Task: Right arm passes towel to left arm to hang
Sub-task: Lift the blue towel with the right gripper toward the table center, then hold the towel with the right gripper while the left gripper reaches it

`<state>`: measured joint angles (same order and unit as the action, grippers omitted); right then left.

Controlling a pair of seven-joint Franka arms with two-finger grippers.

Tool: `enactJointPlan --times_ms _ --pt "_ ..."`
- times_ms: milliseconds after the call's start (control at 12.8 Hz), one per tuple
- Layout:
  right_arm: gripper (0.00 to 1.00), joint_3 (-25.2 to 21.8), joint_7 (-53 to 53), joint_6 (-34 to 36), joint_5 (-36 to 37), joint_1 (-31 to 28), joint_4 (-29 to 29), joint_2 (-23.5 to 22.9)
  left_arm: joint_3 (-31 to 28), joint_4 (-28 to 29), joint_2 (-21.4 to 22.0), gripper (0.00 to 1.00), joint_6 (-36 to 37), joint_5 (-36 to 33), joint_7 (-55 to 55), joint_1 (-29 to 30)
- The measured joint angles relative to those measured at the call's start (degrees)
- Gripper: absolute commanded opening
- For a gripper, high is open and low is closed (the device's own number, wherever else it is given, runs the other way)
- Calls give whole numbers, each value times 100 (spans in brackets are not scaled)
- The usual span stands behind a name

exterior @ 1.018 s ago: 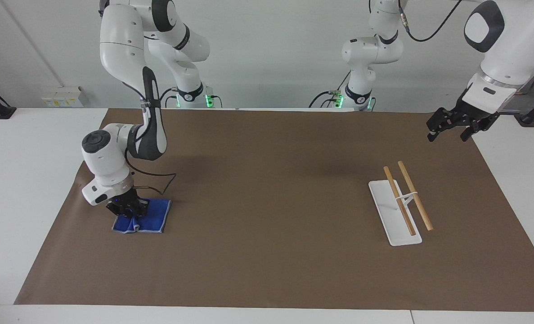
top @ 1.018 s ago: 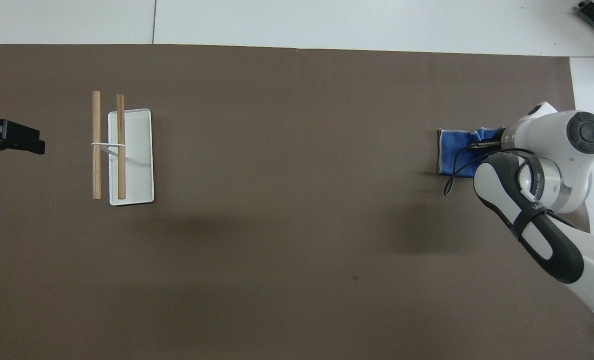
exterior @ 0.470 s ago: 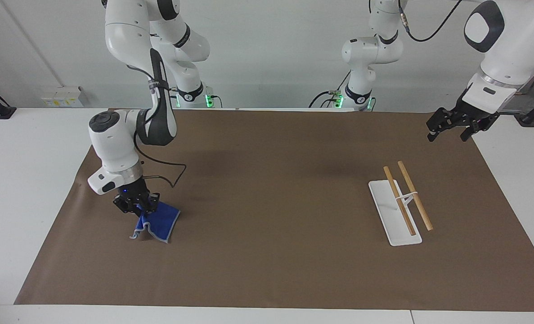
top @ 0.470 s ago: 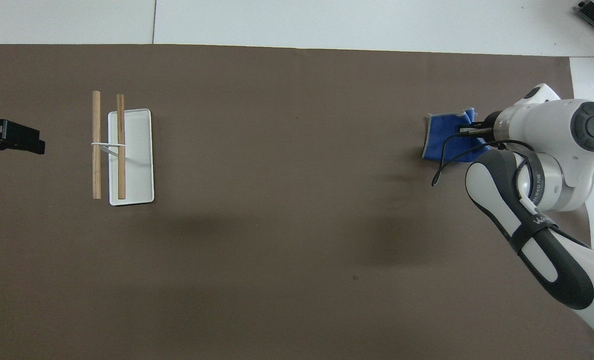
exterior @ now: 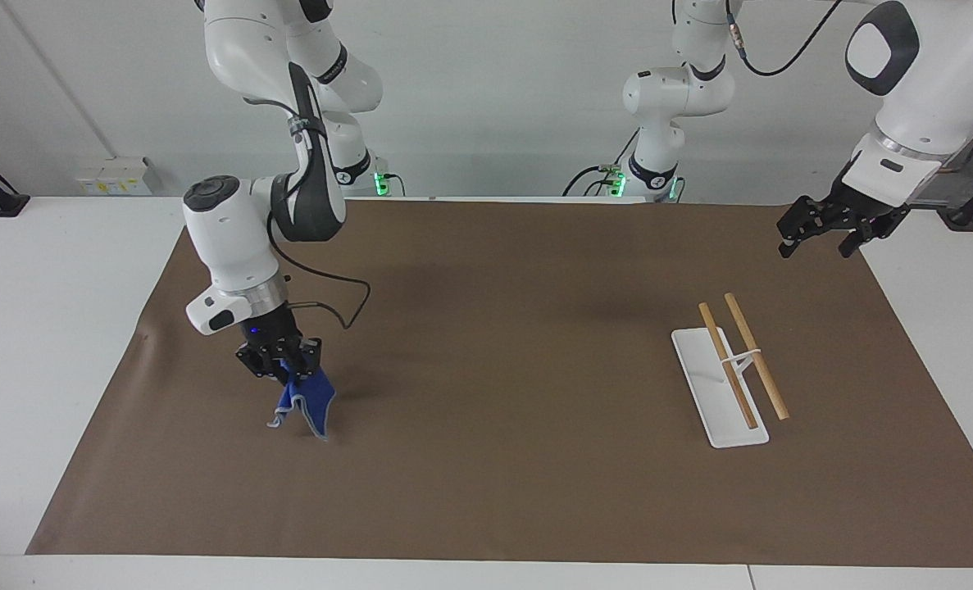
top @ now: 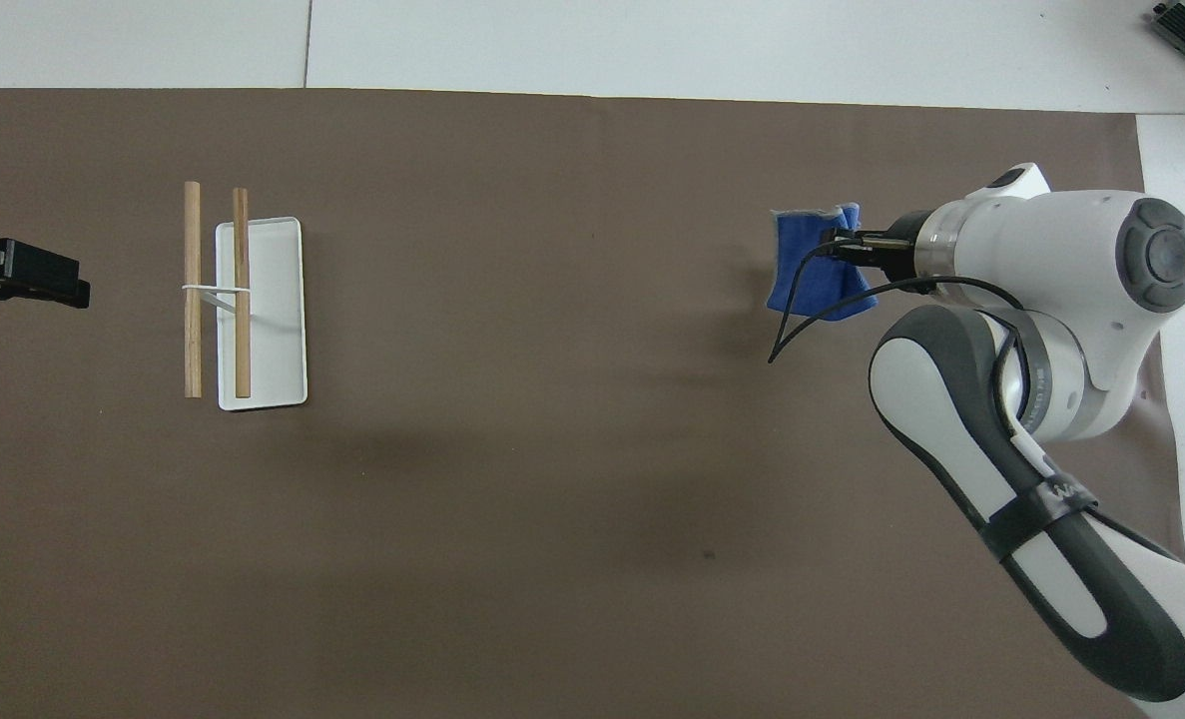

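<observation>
My right gripper is crowding one end of the bunched towel's upper edge. My left gripper should grab the loose end of that edge [top: 782, 220] next.
The blue towel [exterior: 306, 403] hangs bunched from my right gripper [exterior: 283, 366], which is shut on its upper edge and holds it over the brown mat [exterior: 486, 344] at the right arm's end. Its lowest corner is at or just above the mat. It also shows in the overhead view [top: 810, 272] beside the right gripper [top: 850, 248]. My left gripper [exterior: 820, 229] waits in the air over the mat's corner at the left arm's end, with its fingers spread and empty. It shows at the overhead view's edge [top: 23, 276].
A white flat base [exterior: 717, 385] carries a rack of two wooden rods [exterior: 742, 360] on the mat toward the left arm's end. It also shows in the overhead view [top: 263, 310]. The right arm's black cable [exterior: 334, 283] loops beside its wrist.
My right gripper has lifted the towel off the mat and carried it toward the middle of the table. The towel went from lying flat to hanging. The left arm has not moved.
</observation>
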<state>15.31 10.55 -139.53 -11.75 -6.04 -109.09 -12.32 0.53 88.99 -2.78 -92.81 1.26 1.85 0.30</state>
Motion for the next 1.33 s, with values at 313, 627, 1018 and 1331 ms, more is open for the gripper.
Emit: enactJointPlan --times_ms 313,627,1018,1331 --pt "0 679 1517 186 -607 15 253 184 0 0 0 100 0 0 0 0" --pt "0 1083 2650 172 -1436 106 464 258 0 0 0 100 0 0 0 0" --pt "0 1096 3522 -951 -2584 744 497 231 30 0 11 100 26 0 -4 -14" --pt "0 1101 4376 -1448 -2732 1105 531 203 169 215 190 100 250 206 -611 -372"
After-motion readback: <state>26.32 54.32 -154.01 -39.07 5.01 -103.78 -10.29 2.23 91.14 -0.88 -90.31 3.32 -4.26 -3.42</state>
